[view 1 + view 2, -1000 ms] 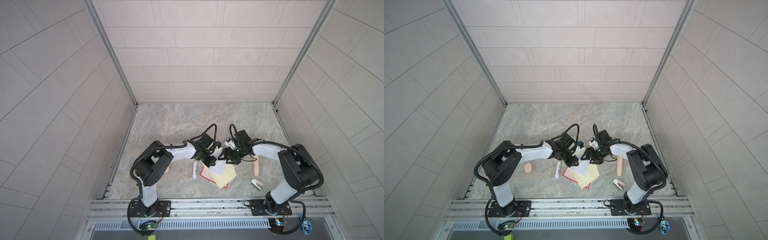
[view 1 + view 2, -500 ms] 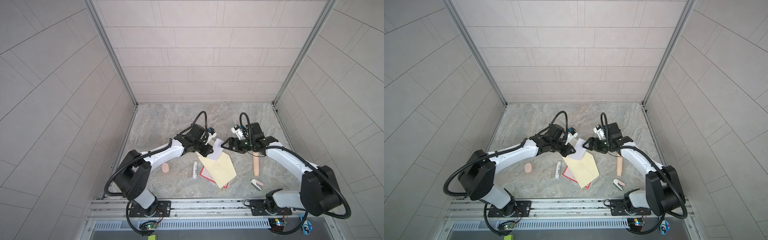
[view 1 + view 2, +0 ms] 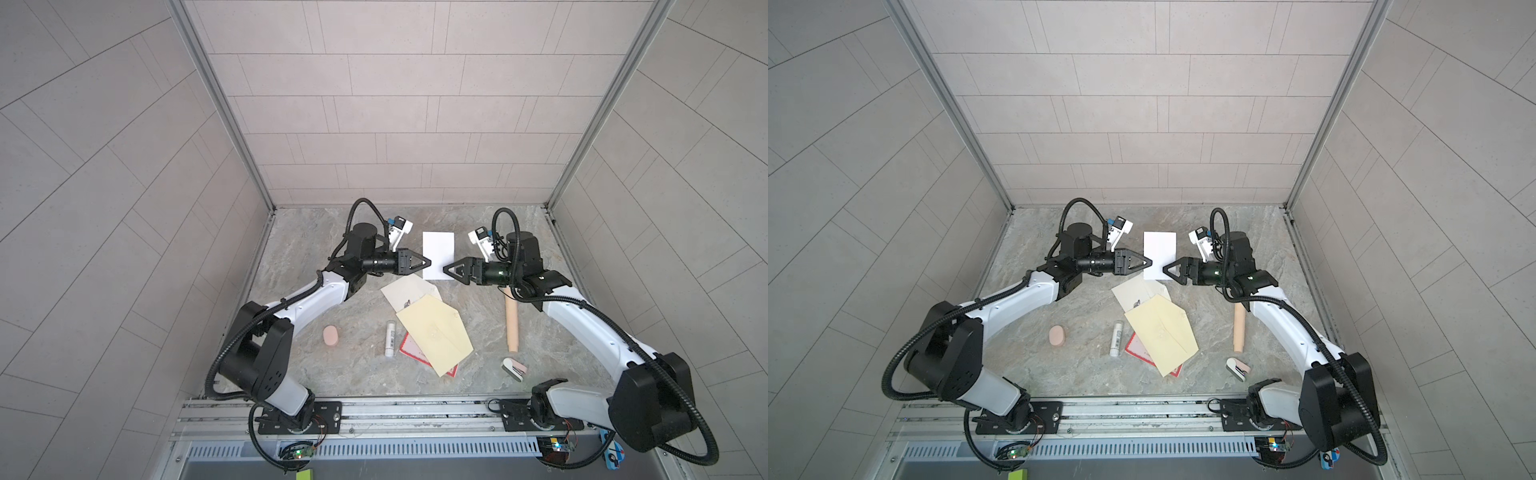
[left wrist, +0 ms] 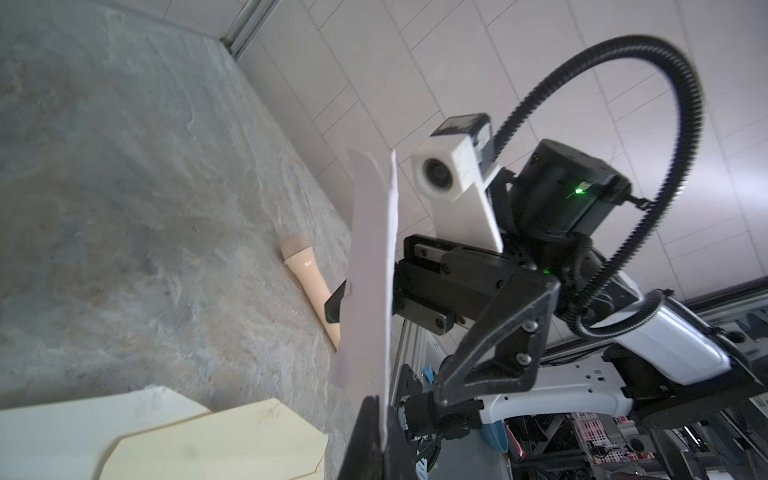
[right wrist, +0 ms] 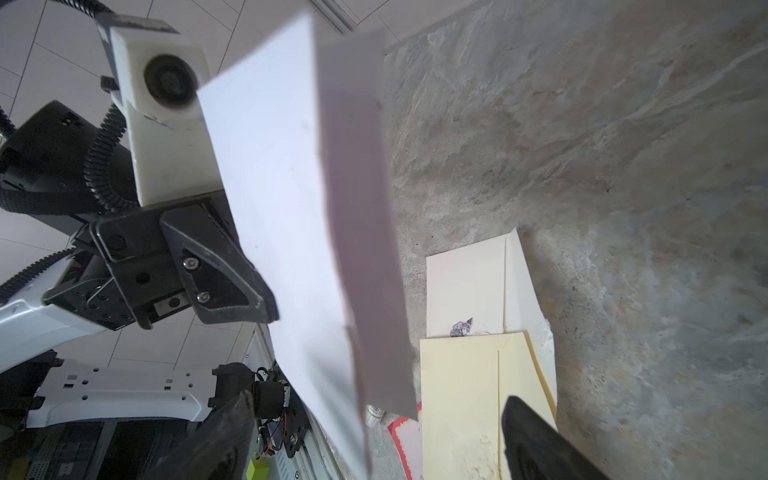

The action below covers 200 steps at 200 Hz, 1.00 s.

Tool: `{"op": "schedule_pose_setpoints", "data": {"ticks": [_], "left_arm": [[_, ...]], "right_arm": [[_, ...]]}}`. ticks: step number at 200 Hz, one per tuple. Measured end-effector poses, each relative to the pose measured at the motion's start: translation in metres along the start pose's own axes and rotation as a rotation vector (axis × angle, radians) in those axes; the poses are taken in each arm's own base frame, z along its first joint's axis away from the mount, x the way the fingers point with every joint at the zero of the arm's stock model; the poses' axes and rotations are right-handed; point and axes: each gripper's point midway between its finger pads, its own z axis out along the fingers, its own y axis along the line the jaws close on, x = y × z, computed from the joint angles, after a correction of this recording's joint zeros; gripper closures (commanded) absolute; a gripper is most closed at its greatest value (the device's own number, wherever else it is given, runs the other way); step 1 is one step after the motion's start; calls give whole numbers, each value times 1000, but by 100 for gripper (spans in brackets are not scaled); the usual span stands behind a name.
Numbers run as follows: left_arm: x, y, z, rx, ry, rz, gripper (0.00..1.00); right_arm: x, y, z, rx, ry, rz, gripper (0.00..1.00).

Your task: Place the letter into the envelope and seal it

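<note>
My right gripper should grab the letter next by the edge opposite my left gripper. The letter's other edge will then stay free to go into the envelope (image 3: 409, 291) (image 5: 465, 291).
The letter (image 3: 438, 253) (image 3: 1159, 251), a white sheet, hangs upright in the air above the floor's back half. My left gripper (image 3: 427, 262) (image 3: 1148, 262) (image 4: 384, 424) is shut on the letter's (image 4: 374, 270) left edge. My right gripper (image 3: 446, 268) (image 3: 1166, 268) (image 5: 376, 415) faces it and is open wide. The letter's (image 5: 282, 208) opposite edge passes between its fingers (image 5: 536, 440) without being pinched. The cream envelope (image 3: 409, 291) (image 3: 1138, 293) (image 5: 465, 291) with a dark mark lies flat on the floor below both grippers.
A pale yellow paper (image 3: 436, 332) (image 3: 1160, 332) overlaps the envelope's near end and a red-edged card (image 3: 409, 350). A glue stick (image 3: 390, 338) and a pink oval (image 3: 331, 335) lie to the left. A long peach-coloured object (image 3: 512, 324) and a small white-pink object (image 3: 514, 368) lie to the right.
Both arms rose from the paper pile and moved toward the back. The left gripper carried the letter up with it. The right gripper's jaws spread wide.
</note>
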Motion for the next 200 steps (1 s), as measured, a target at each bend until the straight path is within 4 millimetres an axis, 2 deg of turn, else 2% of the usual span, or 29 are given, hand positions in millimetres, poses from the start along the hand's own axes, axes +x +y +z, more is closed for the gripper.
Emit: {"op": "schedule_pose_setpoints", "data": {"ticks": [35,59,90,113,139,155,163,172,176,183,188,200], "left_arm": [[-20,-17,3,170,-48,-67,100],[-21,-24,2,231,-52,-94,100],[-19,-32,-1,262,-51,-91,100],[-16,-29,-1,258,-46,-92,100],[-10,-18,0,219,-41,-93,100],[-7,-9,0,161,-46,-80,100],[-7,-4,-1,122,-56,-68,100],[-7,0,-3,74,-67,-48,100],[-7,2,-4,49,-72,-33,92],[-7,5,-6,5,-83,-7,63],[-7,7,-7,-32,-91,8,49],[-8,14,-14,-122,-114,42,48]], "right_arm": [[-13,8,6,-63,-22,-10,9],[-23,20,4,-103,-41,-28,13],[-38,36,0,-140,-72,-63,24],[-44,41,-2,-151,-90,-62,40],[-48,44,-1,-154,-107,-53,78],[-50,49,-1,-157,-106,-59,95],[-50,52,0,-158,-106,-70,100],[-49,53,2,-150,-101,-64,100],[-49,53,2,-145,-99,-66,100],[-47,53,4,-135,-95,-65,100],[-46,52,5,-123,-91,-64,100],[-43,45,6,-86,-86,-55,100]]}}
